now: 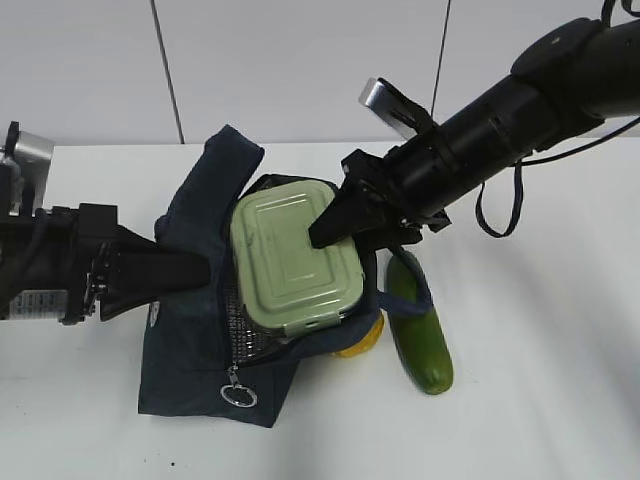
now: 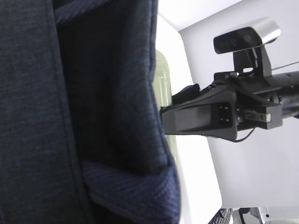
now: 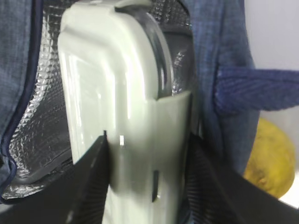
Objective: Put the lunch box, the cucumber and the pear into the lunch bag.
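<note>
The lunch box's lower end [image 1: 302,324] sticks out over the bag's rim, so my right gripper should move the lunch box about 6 cm across, farther into the bag, and about 1 cm down next before letting go of it.
The pale green lunch box [image 1: 295,260] [image 3: 112,93] is tilted in the mouth of the dark navy lunch bag [image 1: 190,330] [image 3: 219,56], over its silver lining. My right gripper [image 1: 335,225] [image 3: 147,140] is shut on the box's upper right edge, one finger on each side. My left gripper [image 1: 198,270] pinches the bag's left flap and holds it up; in the left wrist view the bag's fabric [image 2: 70,116] hides its fingers. The dark green cucumber [image 1: 420,335] lies on the table to the right of the bag. The yellow pear [image 1: 365,340] [image 3: 271,158] sits half hidden under the bag's edge.
The bag's zipper ring pull [image 1: 238,395] hangs at its front corner. A navy handle strap [image 3: 257,88] crosses between the box and the pear. My right arm [image 2: 219,112] reaches in from the upper right. The white table [image 1: 540,420] runs back to a pale wall.
</note>
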You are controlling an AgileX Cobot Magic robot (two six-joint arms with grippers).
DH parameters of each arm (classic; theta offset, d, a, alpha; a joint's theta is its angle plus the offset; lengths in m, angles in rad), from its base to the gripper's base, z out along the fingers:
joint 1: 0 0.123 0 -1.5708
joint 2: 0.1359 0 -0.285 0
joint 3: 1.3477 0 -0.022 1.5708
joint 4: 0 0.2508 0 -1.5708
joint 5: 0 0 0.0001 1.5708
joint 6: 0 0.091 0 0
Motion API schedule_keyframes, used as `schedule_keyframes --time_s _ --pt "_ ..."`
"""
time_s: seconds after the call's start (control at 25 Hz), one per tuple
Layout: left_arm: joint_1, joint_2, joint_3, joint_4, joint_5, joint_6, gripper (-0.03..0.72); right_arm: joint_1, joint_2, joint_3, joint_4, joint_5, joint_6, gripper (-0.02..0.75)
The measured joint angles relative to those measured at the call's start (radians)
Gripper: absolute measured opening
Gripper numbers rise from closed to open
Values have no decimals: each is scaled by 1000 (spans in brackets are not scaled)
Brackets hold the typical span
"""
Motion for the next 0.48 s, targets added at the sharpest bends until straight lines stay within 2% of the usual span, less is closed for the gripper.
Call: schedule_keyframes --time_s 0.2,0.48 --pt "0 0 0 -13 2 5 -20 38 0 -44 -40 -38 28 359" --pt "0 0 0 -35 55 76 -20 113 28 -124 -133 -97 105 359"
